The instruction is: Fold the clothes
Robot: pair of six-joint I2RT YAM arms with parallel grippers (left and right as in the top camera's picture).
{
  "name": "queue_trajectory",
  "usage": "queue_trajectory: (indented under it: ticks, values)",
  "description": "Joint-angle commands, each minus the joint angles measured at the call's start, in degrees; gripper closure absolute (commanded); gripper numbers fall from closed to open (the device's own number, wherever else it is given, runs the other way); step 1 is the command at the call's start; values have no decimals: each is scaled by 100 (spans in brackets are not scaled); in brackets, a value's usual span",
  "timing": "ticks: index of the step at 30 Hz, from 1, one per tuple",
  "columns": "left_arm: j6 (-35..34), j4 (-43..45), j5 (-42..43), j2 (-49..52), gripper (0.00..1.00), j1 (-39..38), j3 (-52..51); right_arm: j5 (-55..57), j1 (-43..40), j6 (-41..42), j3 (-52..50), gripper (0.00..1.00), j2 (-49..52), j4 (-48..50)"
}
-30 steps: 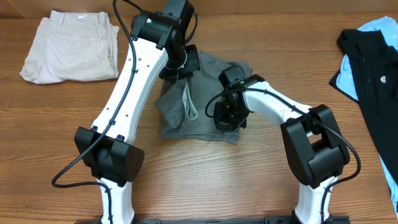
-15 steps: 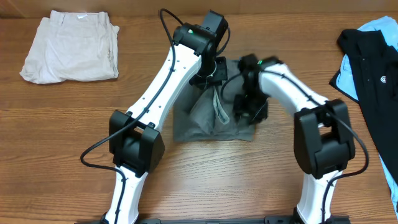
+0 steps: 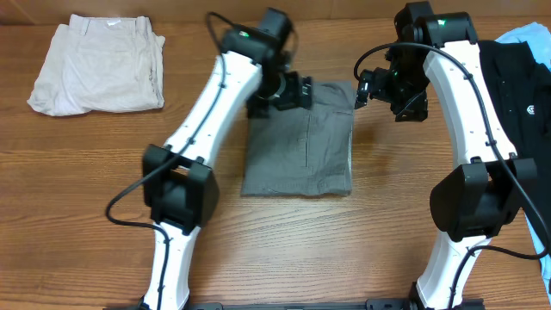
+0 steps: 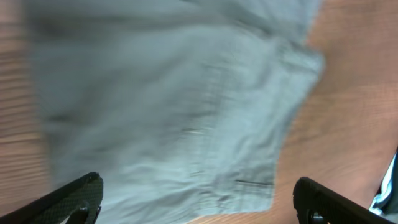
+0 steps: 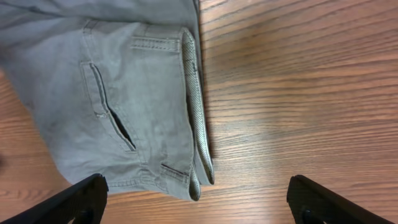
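Note:
The right gripper grabs the grey shorts (image 3: pixel 298 145) by the side edge near the pocket (image 3: pixel 349 153) next, to straighten the folded shorts for folding.
The grey shorts (image 3: pixel 298 145) lie flat on the wooden table as a folded rectangle. My left gripper (image 3: pixel 294 91) hovers over their far left corner, open. In the left wrist view the grey cloth (image 4: pixel 168 106) fills only part of the picture, blurred, with wooden table on both sides, and the left gripper (image 4: pixel 202 208) has its fingers wide apart with nothing between them. My right gripper (image 3: pixel 368 86) hangs just past the shorts' far right corner, open. The right wrist view shows the shorts (image 5: pixel 118 93), with a pocket and folded waistband edge, lying below the empty right gripper (image 5: pixel 202 208).
A folded beige garment (image 3: pixel 99 65) lies at the far left. A black garment (image 3: pixel 516 99) on a light blue one (image 3: pixel 527 36) lies at the right edge. Bare wooden table (image 3: pixel 86 189) surrounds the shorts.
Both grippers have opened and let go of the grey shorts, which now lie flat, folded over to the right. The right arm has swung up and right; the left has come down and moved right.

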Motion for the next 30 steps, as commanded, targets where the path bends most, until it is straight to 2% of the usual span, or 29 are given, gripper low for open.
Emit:
queue_trajectory:
  ticks: [1,2,3,5,6,7,8,11,13,21,26,30]
  values:
    - [564,-544,63,-352,4,601,118,-245,142,-98,87,21,-52,103]
    - [719,-568,63,-348,13,616,13,-308,186,-87,83,40,-22,142]
    - [734,-570,61,-345,23,612,-55,-369,214,-74,61,54,2,186]
    - [730,-474,61,-345,35,542,-308,-551,323,-74,-173,75,9,422]
    - [728,-431,63,-345,37,518,-389,-584,356,-72,-278,79,9,494]
    - [728,-323,66,-345,50,459,-597,-636,439,-66,-592,91,9,680]
    - [728,-256,66,-345,60,431,-710,-656,483,-52,-826,94,9,839]
    - [728,90,105,-345,91,302,-1172,-911,588,-33,-1757,96,9,1591]
    - [728,267,173,-345,96,267,-1416,-1237,599,-33,-2273,96,9,2057]
    - [754,1207,166,-323,96,282,-2599,-1543,573,258,-3834,96,9,3604]
    - [820,1624,-271,-269,96,452,-3123,-715,437,468,-4105,96,9,3735]
    - [944,1869,-398,-269,96,695,-3298,-614,402,468,-4103,95,9,3735]
